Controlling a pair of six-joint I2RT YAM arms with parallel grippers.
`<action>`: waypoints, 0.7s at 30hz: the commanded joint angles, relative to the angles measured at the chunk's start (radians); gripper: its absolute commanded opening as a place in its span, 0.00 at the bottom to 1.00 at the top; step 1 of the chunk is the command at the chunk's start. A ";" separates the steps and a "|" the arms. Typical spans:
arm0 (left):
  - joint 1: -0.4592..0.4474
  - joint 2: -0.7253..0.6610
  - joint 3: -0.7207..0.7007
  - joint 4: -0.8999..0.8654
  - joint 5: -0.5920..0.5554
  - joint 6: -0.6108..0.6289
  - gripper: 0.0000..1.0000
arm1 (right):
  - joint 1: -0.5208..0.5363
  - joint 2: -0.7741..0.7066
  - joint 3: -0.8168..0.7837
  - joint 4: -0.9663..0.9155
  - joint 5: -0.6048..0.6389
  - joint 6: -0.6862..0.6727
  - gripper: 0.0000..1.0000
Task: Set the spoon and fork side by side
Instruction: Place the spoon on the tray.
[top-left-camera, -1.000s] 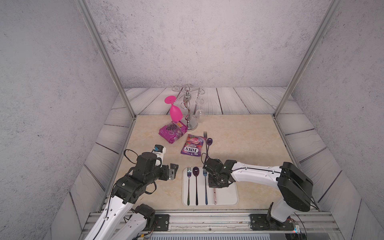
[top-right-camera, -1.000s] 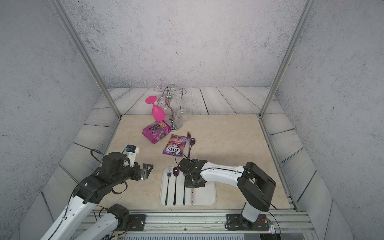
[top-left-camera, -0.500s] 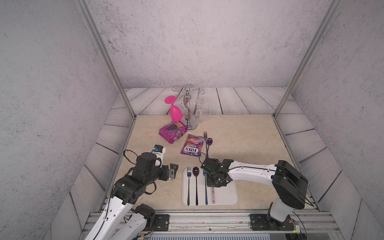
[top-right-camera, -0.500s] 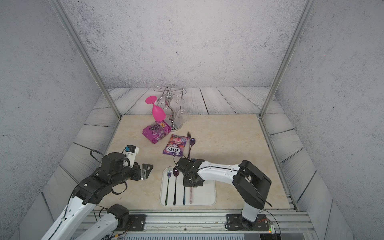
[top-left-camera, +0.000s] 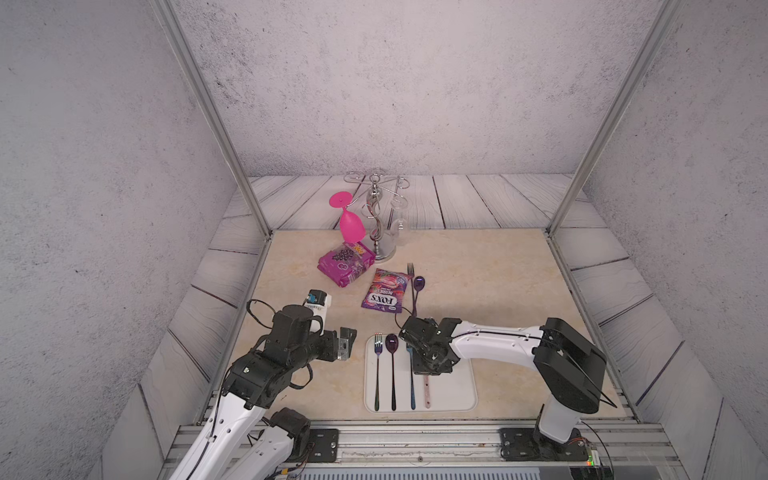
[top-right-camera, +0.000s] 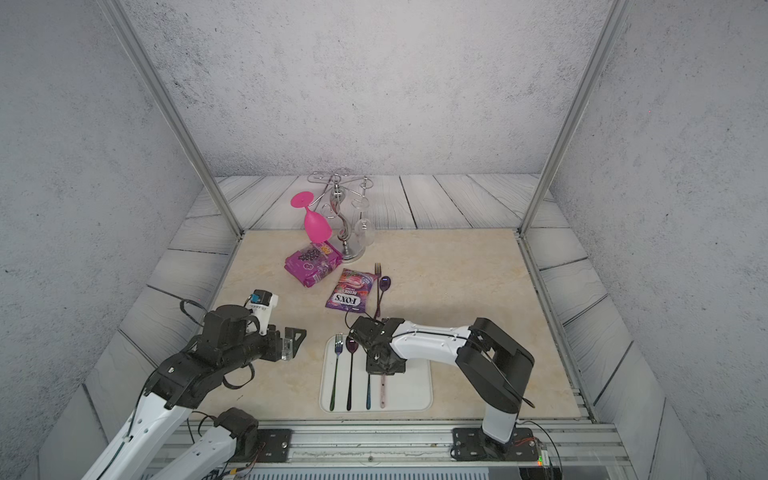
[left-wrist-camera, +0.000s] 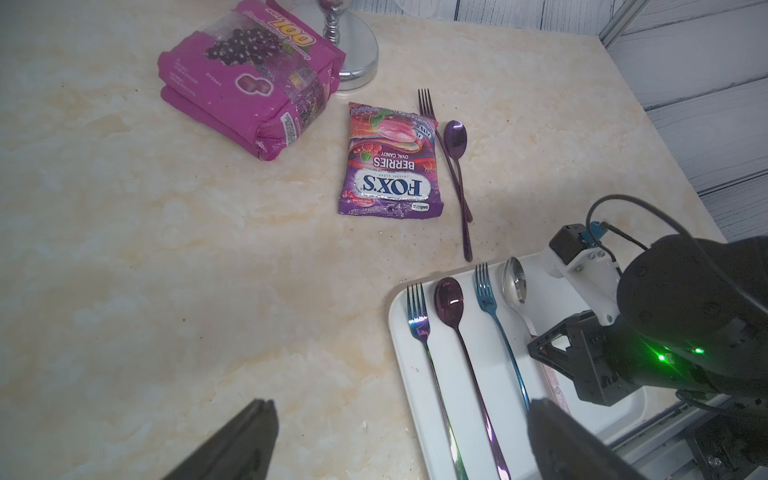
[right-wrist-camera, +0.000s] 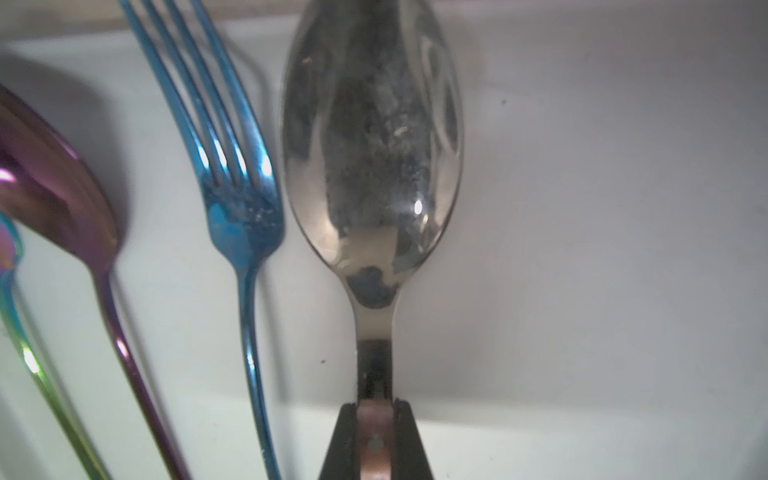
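Observation:
The spoon's handle end (top-left-camera: 427, 401) lies down on the white tray (top-left-camera: 457, 395), bowl beside the blue fork, so it is time for my right gripper to release the silver spoon.
A silver spoon (right-wrist-camera: 372, 145) with a pinkish handle (top-left-camera: 427, 392) points along the white tray (top-left-camera: 457, 395), parallel to a blue fork (right-wrist-camera: 237, 199) and just right of it. My right gripper (right-wrist-camera: 376, 409) is shut on the spoon's handle just behind the neck; in both top views it hangs low over the tray (top-right-camera: 415, 395). The spoon's bowl (left-wrist-camera: 514, 284) shows beside the blue fork (left-wrist-camera: 486, 291) in the left wrist view. Whether the bowl touches the tray I cannot tell. My left gripper (top-left-camera: 347, 343) is open and holds nothing, over the table left of the tray.
A rainbow fork (top-left-camera: 377, 374) and a purple spoon (top-left-camera: 392, 374) lie at the tray's left. Behind the tray, another fork (top-left-camera: 411, 282) and purple spoon (top-left-camera: 418, 291) lie on the table beside a FOX'S candy bag (top-left-camera: 384, 291). Further back are a pink packet (top-left-camera: 345, 264) and a glass rack (top-left-camera: 380, 216) with a pink glass (top-left-camera: 351, 222).
My right arm has shifted slightly left with the spoon, nearer the blue fork. The left arm has not moved.

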 joint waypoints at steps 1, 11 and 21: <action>0.004 -0.004 -0.007 -0.006 0.000 0.000 1.00 | 0.001 0.017 0.024 -0.027 0.023 0.000 0.03; 0.004 -0.006 -0.008 -0.009 -0.001 0.000 1.00 | -0.003 0.030 0.023 -0.036 0.020 0.013 0.15; 0.004 -0.002 -0.007 -0.010 -0.002 0.000 1.00 | -0.003 -0.032 0.033 -0.060 0.038 -0.007 0.32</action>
